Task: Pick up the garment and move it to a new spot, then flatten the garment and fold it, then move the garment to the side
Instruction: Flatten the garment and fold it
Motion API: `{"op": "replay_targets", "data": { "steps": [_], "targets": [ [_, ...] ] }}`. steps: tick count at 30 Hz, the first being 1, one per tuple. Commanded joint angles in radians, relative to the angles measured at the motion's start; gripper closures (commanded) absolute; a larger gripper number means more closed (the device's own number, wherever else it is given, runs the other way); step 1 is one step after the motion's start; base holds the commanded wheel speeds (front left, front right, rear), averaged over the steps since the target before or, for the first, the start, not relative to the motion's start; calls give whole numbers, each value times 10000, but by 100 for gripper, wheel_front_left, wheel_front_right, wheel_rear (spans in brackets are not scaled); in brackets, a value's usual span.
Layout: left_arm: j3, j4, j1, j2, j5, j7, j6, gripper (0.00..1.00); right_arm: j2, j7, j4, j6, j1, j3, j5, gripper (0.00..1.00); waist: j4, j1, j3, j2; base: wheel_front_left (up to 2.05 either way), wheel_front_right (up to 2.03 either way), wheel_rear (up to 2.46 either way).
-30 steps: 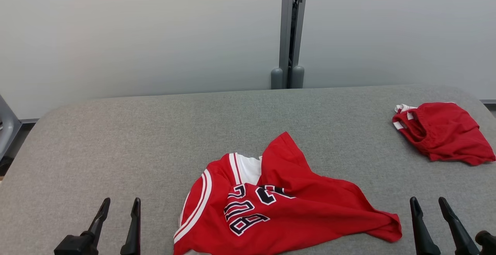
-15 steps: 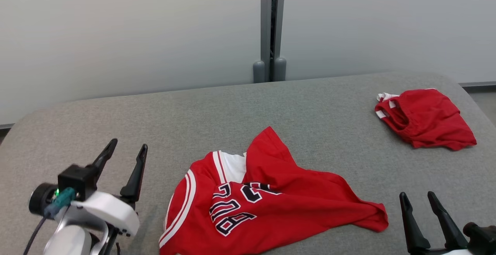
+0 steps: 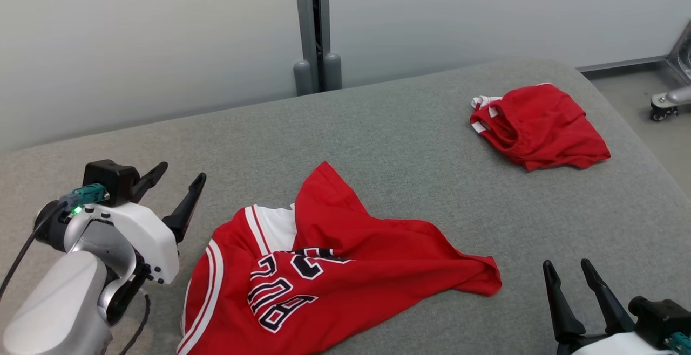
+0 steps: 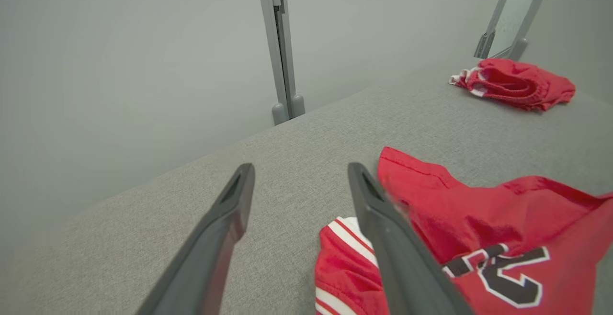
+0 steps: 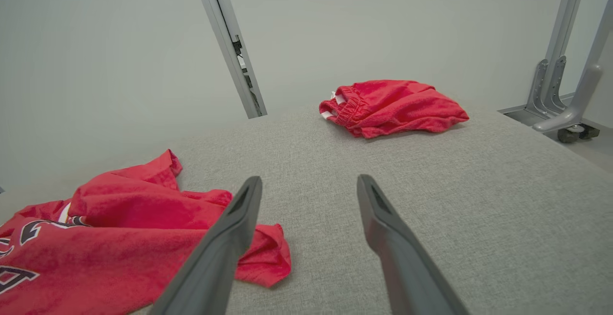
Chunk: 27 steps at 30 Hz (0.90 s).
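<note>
The garment's red shoulder between the striped edges lies close to my open left gripper while its body (image 3: 382, 271) lies slack on the tabletop, so my left gripper will grab the garment there next.
A crumpled red garment (image 3: 334, 268), a jersey with white trim and dark letters, lies on the grey padded table (image 3: 410, 139) near its front edge. My left gripper (image 3: 181, 172) hovers open just left of the jersey's white-trimmed edge, fingers pointing away from me, nothing between them. In the left wrist view the gripper (image 4: 300, 167) is over bare table, with the jersey (image 4: 479, 229) beside its right finger. My right gripper (image 3: 567, 264) stands open at the front right, past the jersey's right corner. The right wrist view has that gripper (image 5: 309, 179) empty, the jersey (image 5: 96, 238) to its left.
A second red piece, bunched shorts (image 3: 540, 125) with a white-striped waistband, lies at the table's far right. A grey post (image 3: 316, 26) rises behind the table against a pale wall. A wheeled metal frame (image 3: 666, 101) stands on the floor beyond the right edge.
The head camera has turned, shifting the whole picture left. My left arm has come up and forward, now level with the jersey's left side. Both grippers stay open; the garments have not moved.
</note>
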Motion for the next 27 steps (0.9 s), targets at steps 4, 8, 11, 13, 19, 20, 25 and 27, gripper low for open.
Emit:
{"op": "replay_targets", "data": {
  "steps": [4, 8, 11, 13, 19, 20, 25, 27],
  "targets": [
    [-763, 627, -593, 229, -413, 118, -11, 0, -49, -50, 141, 2, -375, 95, 107, 0, -483, -1, 507, 0, 0, 0, 0],
    [-1601, 1303, -1019, 387, -750, 274, -11, 0, 5, -50, 278, 2, -668, 205, 134, 0, -747, -1, 803, 0, 0, 0, 0],
    [-2228, 1798, -1363, 501, -968, 492, -11, 0, 27, -50, 342, 2, -891, 271, 165, 0, -939, -1, 1041, 0, 0, 0, 0],
    [-2623, 2092, -1607, 576, -1099, 637, -10, 0, 46, -50, 405, 2, -1010, 296, 188, 0, -1044, -1, 1180, 0, 0, 0, 0],
    [-3649, 3009, -2126, 595, -1681, 1025, -12, 0, 106, -50, 485, 2, -1246, 359, 165, 0, -1259, -1, 1490, 0, 0, 0, 0],
    [-3818, 3133, -2212, 592, -1735, 1111, -12, 0, 114, -50, 490, 2, -1268, 357, 157, 0, -1281, -1, 1533, 0, 0, 0, 0],
    [-4501, 3719, -2497, 593, -2136, 1323, -12, 0, 138, -50, 471, 2, -1459, 364, 113, 0, -1361, -1, 1742, 0, 0, 0, 0],
    [-4739, 3964, -2561, 545, -2281, 1411, -12, 29, 137, -50, 476, 2, -1522, 358, 100, 0, -1375, -1, 1822, 0, 0, 0, 0]
  ]
}}
